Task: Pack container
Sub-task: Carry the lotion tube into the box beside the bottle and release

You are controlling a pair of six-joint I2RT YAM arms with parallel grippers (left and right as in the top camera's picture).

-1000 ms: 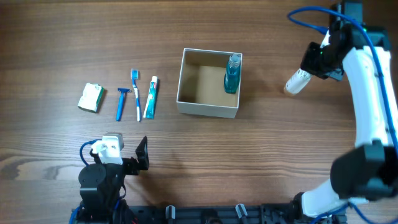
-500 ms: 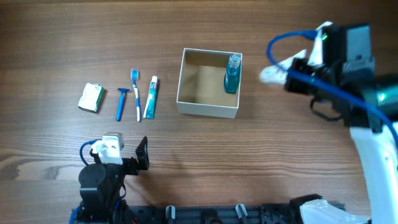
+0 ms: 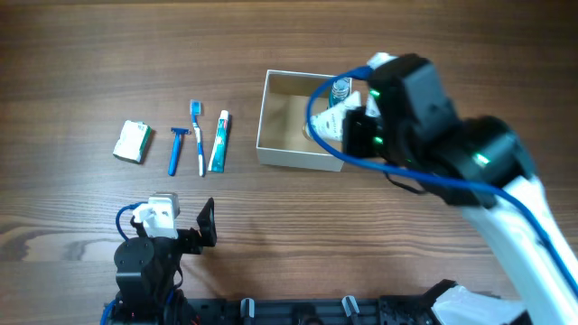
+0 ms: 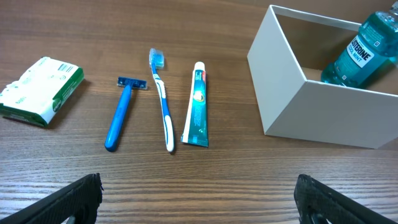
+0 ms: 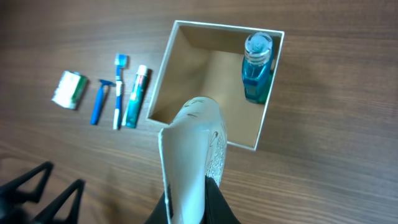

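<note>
The white tube is still high above the container and would fall near the container's near rim, so my right gripper should lower it about 13 cm and move it about 7 cm outward, toward the mouthwash bottle [image 3: 340, 88], before release.
The container [image 3: 301, 157] is a square white box with a tan inside, at mid-table; it also shows in the left wrist view [image 4: 280, 87] and the right wrist view [image 5: 211, 81]. A teal mouthwash bottle [image 3: 340, 88] stands upright in its far right corner [image 5: 256, 74]. My right gripper [image 3: 357, 131] is shut on a white tube [image 5: 193, 149] and holds it above the container's near right part. My left gripper [image 4: 199, 190] is open and empty, low over the table near the front edge [image 3: 204, 226].
Left of the container lie a toothpaste tube [image 3: 219, 141], a toothbrush [image 3: 198, 135], a blue razor [image 3: 175, 149] and a green-and-white packet [image 3: 133, 142], side by side. The right arm and its blue cable hide part of the container from overhead.
My right arm has swung left from the table's far right, carrying the white tube to above the container. The left arm has not moved.
</note>
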